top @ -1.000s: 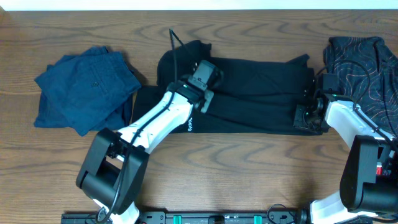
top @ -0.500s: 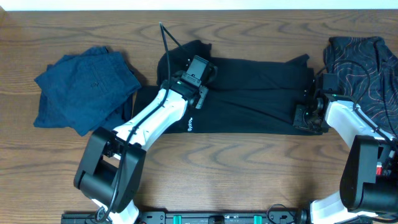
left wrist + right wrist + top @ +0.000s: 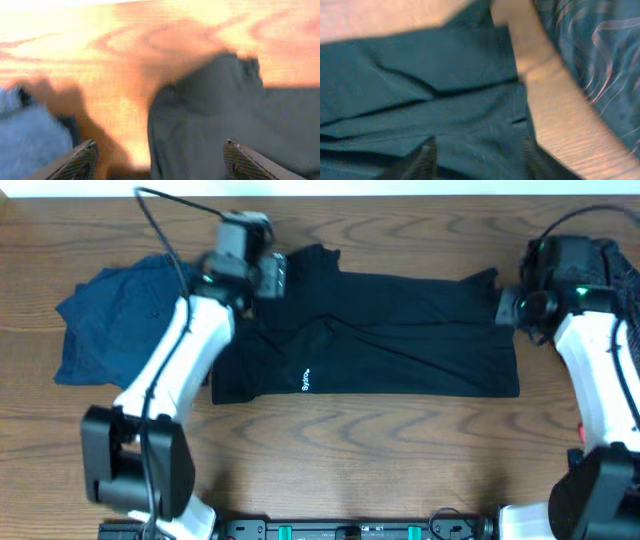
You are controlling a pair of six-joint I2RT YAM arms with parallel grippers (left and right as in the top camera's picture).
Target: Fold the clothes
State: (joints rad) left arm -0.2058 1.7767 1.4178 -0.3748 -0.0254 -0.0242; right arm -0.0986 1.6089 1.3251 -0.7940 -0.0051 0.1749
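The far corner of the black trousers (image 3: pixel 400 340) is beside the navy-blue pile. My left gripper should grab the trousers by that corner next, to fold their far edge toward the near side.
Long black trousers (image 3: pixel 400 340) with a small white logo (image 3: pixel 305 380) lie flat lengthways across the middle of the table. My left gripper (image 3: pixel 272 275) hovers over their far left corner. In the left wrist view it (image 3: pixel 161 164) is open and empty, with the black cloth (image 3: pixel 215 115) below it. My right gripper (image 3: pixel 510 308) hangs over the trousers' far right end. The right wrist view is blurred, but its fingers (image 3: pixel 426 159) stand apart above the cloth (image 3: pixel 420 75) with nothing between them.
A crumpled navy-blue pile (image 3: pixel 130 330) lies at the left, close to the trousers' left end. Black fabric with thin pale wavy lines (image 3: pixel 600 275) is heaped at the far right, under the right arm. Bare wood runs along the table's front.
Both grippers have opened and lifted off the trousers. The left moved from the middle to the far left corner. The right moved toward the far right end.
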